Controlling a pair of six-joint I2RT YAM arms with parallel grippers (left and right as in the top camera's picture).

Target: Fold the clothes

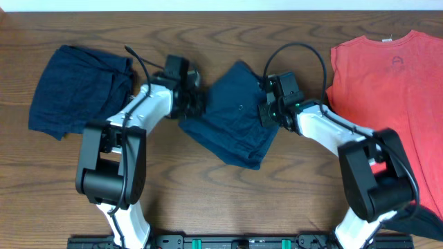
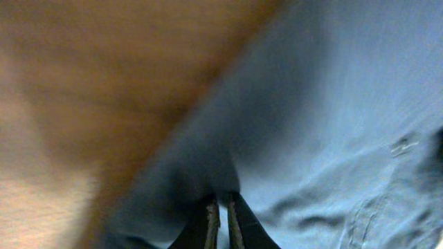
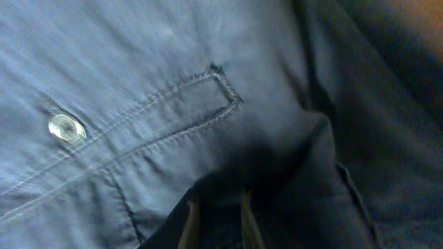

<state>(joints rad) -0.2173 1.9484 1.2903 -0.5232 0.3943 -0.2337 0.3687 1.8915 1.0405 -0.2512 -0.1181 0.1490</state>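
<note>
It's too early for my left gripper to let go of the navy shorts, whose edge (image 1: 223, 75) (image 2: 204, 117) slants steeply across the wood beyond my fingers. It should rise about 8 cm first, then open.
One pair of navy shorts (image 1: 235, 117) lies rumpled at the table's middle. My left gripper (image 1: 194, 104) is at its left edge. In the left wrist view the fingers (image 2: 220, 207) are pinched together on a puckered fold of the cloth (image 2: 332, 124). My right gripper (image 1: 268, 111) is at the shorts' right edge. In the right wrist view its fingers (image 3: 216, 214) hold a dark fold, next to a stitched pocket slit (image 3: 201, 104) and a small button (image 3: 66, 127). A second pair of navy shorts (image 1: 79, 90) lies at the far left. The coral-red T-shirt (image 1: 394, 90) lies at the right.
The wooden table (image 1: 208, 194) shows bare in front of the shorts. Another dark cloth (image 1: 423, 225) pokes in at the bottom right corner, under the T-shirt's hem. Black cables loop above both wrists.
</note>
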